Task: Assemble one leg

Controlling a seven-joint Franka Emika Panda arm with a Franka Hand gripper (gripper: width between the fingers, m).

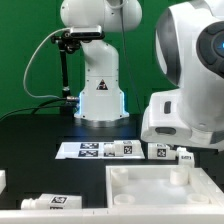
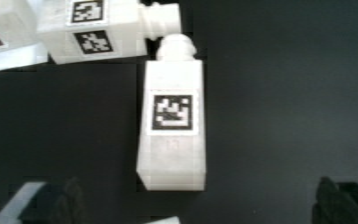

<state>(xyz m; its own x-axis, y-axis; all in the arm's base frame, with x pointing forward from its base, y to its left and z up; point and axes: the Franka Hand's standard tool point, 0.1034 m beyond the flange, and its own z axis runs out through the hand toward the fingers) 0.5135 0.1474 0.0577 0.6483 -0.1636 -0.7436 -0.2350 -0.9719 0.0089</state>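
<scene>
The gripper's fingers are above the leg's blunt end (image 2: 172, 180), with the leg still below them, so my gripper should move lower before it closes.
In the wrist view one leg (image 2: 172, 120), a chunky white post with a black-and-white tag on its side and a narrower tip at one end, lies flat on the black table. My gripper (image 2: 194, 205) is open above it. Its two dark fingertips (image 2: 44, 202) stand wide apart, either side of the leg's blunt end, and touch nothing. Two more tagged legs (image 2: 78, 28) lie close beyond the tip. In the exterior view several legs (image 1: 160, 150) lie in a row behind the panel. The arm's white body (image 1: 178, 112) hangs over them and hides the fingers.
The large flat white panel with raised edges (image 1: 150, 172) lies at the front. The marker board (image 1: 85, 150) lies to the left of the row of legs. Another leg (image 1: 50, 201) lies at the front left. The robot base (image 1: 100, 95) stands at the back.
</scene>
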